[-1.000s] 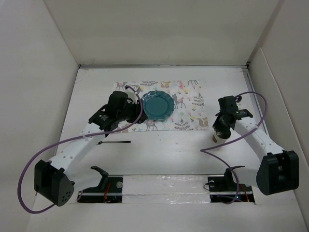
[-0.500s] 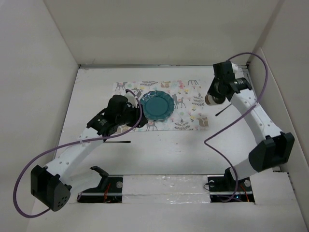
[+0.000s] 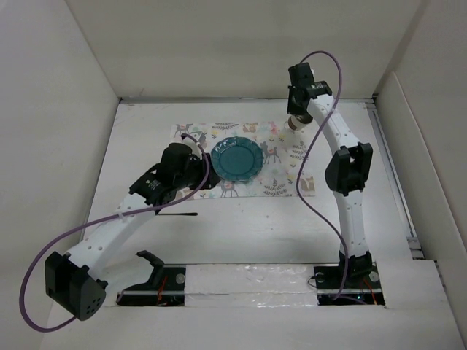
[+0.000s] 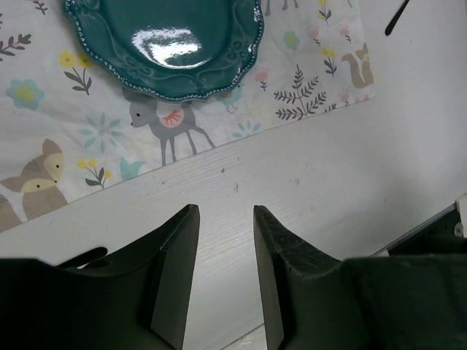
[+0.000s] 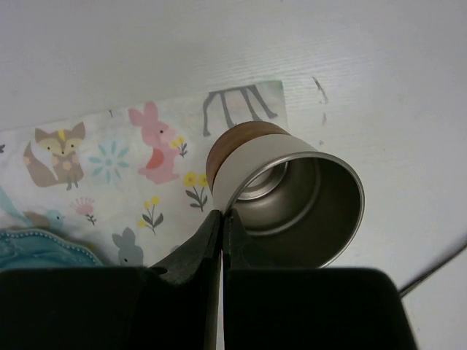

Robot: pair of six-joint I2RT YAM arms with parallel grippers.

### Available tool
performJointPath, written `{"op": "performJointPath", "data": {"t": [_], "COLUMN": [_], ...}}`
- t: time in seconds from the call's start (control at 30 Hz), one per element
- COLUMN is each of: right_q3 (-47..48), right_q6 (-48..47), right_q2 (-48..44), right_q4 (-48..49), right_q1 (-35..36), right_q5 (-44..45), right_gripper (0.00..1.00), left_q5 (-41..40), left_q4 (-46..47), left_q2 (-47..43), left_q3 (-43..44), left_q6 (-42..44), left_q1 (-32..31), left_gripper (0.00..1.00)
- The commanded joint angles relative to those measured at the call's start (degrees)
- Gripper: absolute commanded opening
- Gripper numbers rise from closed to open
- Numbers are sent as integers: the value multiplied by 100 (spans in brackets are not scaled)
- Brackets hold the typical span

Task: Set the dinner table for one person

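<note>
The white cup is hanging tilted above the mat's corner with the cup's rim past the mat's edge, so the robot's right gripper needs to lower the cup before letting go of it.
On the white dinner table (image 3: 255, 233) lies a patterned placemat (image 3: 286, 162) with a teal plate (image 3: 237, 159) on it. At the mat's far right corner, my right gripper (image 3: 295, 117) is shut on the rim of a white cup (image 3: 292, 126) with a brown base. In the right wrist view the gripper (image 5: 221, 214) has one finger inside the metal-lined cup (image 5: 292, 182) and one outside. My left gripper (image 4: 225, 211) is open and holds nothing. It hovers over bare table just in front of the mat, and the plate (image 4: 168, 44) lies ahead of it.
A thin dark utensil (image 3: 175, 215) lies on the table under the left arm. Another dark utensil (image 4: 398, 14) lies beyond the mat's right edge. White walls close in the table at the left, back and right.
My right arm has swung from the near right of the table to the far side, carrying the cup to the mat's far right corner. The left arm has barely shifted.
</note>
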Motion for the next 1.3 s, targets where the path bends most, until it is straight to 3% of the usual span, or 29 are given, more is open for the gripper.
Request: {"op": "performJointPath", "data": {"t": [0.0, 0.43, 0.67, 0.7, 0.73, 0.83, 0.93, 1.07, 1.13, 1.2, 1.23, 1.27], "right_q3": [745, 746, 895, 887, 878, 834, 860, 467, -60, -1284, -2250, -2260], "right_q6": [-411, -517, -500, -456, -438, -412, -298, -26, 220, 509, 824, 827], "right_q2": [158, 941, 1240, 1205, 1170, 890, 539, -146, -585, -1429, -2302, -2310], "right_q4": [-173, 179, 241, 250, 293, 504, 689, 1021, 1294, 1941, 2712, 2719], "right_q1": [-41, 64, 231, 231, 283, 284, 284, 22, -93, -330, -531, -533], "right_q5": [-211, -440, -151, -89, -80, -246, -527, -1089, -1143, -1161, -1143, -1143], "right_gripper": [0, 0, 0, 5, 20, 43, 54, 62, 61, 49, 12, 12], "left_q5": [-177, -335, -317, -326, -326, -352, -361, -318, -300, -239, -143, -142], "left_q4": [59, 111, 94, 94, 77, 68, 59, 94, 138, 181, 217, 217], "left_q2": [120, 411, 429, 420, 428, 446, 525, 630, 648, 674, 709, 710], "left_q3": [301, 345, 222, 222, 231, 283, 371, 468, 494, 503, 503, 503], "left_q6": [-292, -433, -398, -389, -389, -328, -240, -135, -64, -29, 67, 68], "left_q1": [-33, -33, -33, -33, -33, -33, -33, -33, -33, -33, -33, -33], "left_gripper": [33, 34, 33, 34, 34, 34, 34, 34, 34, 34, 32, 32]}}
